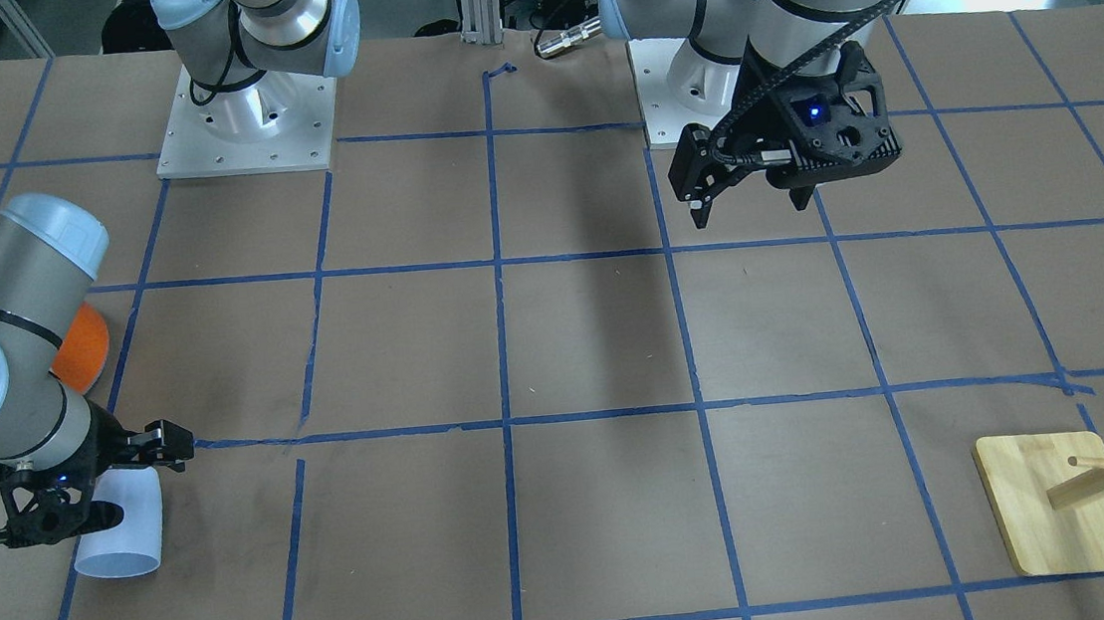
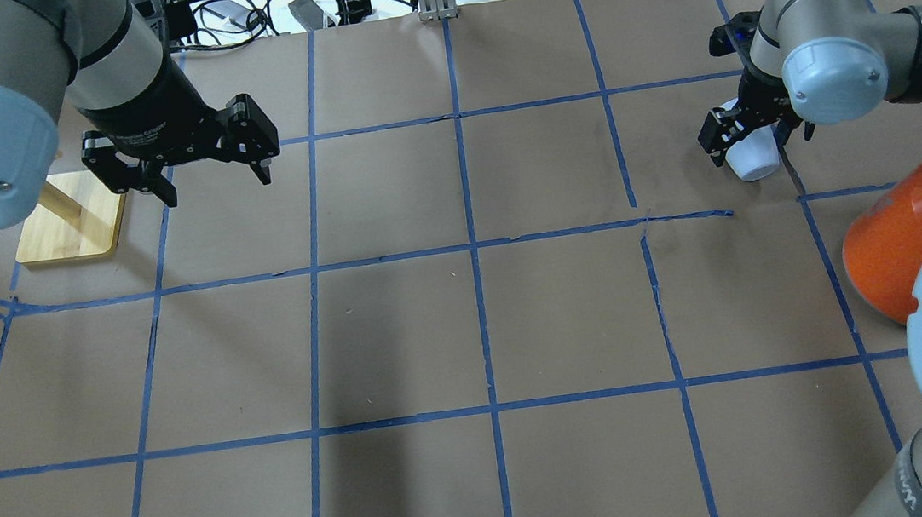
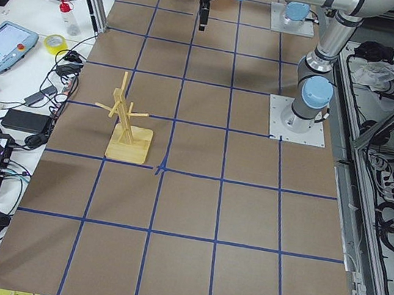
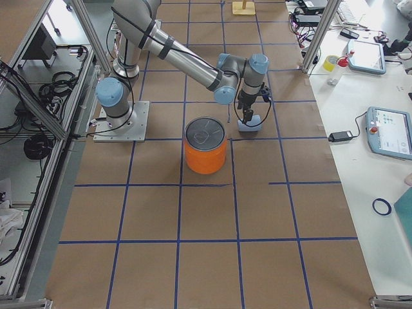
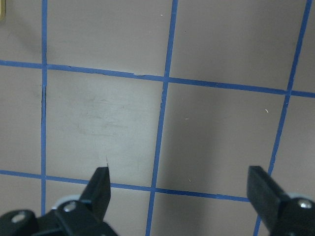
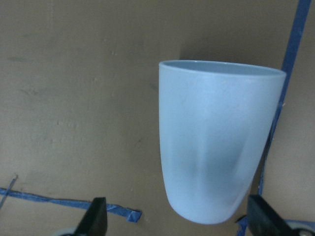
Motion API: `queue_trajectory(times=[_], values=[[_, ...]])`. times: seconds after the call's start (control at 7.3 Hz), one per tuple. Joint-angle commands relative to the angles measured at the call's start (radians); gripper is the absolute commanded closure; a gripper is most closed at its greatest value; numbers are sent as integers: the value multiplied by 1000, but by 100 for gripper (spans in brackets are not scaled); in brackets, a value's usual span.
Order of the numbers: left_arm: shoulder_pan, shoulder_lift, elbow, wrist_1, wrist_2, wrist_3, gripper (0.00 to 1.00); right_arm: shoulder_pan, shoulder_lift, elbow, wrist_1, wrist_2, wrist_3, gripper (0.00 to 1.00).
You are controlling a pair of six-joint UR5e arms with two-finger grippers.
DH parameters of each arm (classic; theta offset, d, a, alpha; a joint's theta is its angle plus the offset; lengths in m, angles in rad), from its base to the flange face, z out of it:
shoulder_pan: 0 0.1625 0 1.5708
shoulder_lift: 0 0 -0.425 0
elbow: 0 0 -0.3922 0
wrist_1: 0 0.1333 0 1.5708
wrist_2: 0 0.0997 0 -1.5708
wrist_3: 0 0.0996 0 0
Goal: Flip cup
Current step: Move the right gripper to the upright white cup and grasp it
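My right gripper should flip the cup upright, so next it will grab the small pale blue-white cup (image 6: 214,128) around the middle of its body.
The cup (image 1: 122,532) is a small pale blue-white tumbler. It lies on its side on the table, mouth pointing away from the robot's base. It also shows in the overhead view (image 2: 753,166), the exterior right view (image 4: 250,123) and the right wrist view (image 6: 216,147). My right gripper (image 1: 69,494) (image 2: 757,143) (image 6: 178,217) is open just above the cup's base end, with one finger on each side and not closed on it. My left gripper (image 2: 215,184) (image 1: 751,208) (image 5: 179,187) is open and empty, hanging over bare table far from the cup.
A big orange can (image 2: 888,248) (image 4: 206,151) with a silver lid stands close to the cup, nearer the robot. A wooden peg stand (image 2: 72,226) (image 1: 1059,505) sits by my left gripper. Blue tape lines grid the brown table (image 2: 477,334).
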Motion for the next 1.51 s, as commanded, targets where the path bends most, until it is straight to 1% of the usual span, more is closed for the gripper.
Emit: queue_trajectory(times=[0.0, 0.41, 0.68, 0.82, 0.96, 1.1, 1.23, 1.37], values=[[0, 1, -3, -2, 1, 2, 0, -7, 19, 9, -76, -1, -39, 0], [0, 1, -3, -2, 1, 0, 0, -26, 81, 10, -186, -4, -28, 0], [0, 1, -3, -2, 1, 0, 0, -27, 104, 6, -190, -1, -21, 0], [0, 1, -4, -2, 1, 0, 0, -27, 110, 4, -209, 1, -16, 5], [0, 1, -4, -2, -1, 0, 0, -27, 111, 1, -232, -2, -12, 49], [0, 1, -3, -2, 1, 0, 0, -27, 113, 1, -234, -4, -12, 80], [0, 1, -4, -2, -1, 0, 0, -27, 110, 0, -231, -4, -12, 100], [0, 1, -4, -2, 1, 0, 0, -27, 105, 0, -231, -1, -19, 100]])
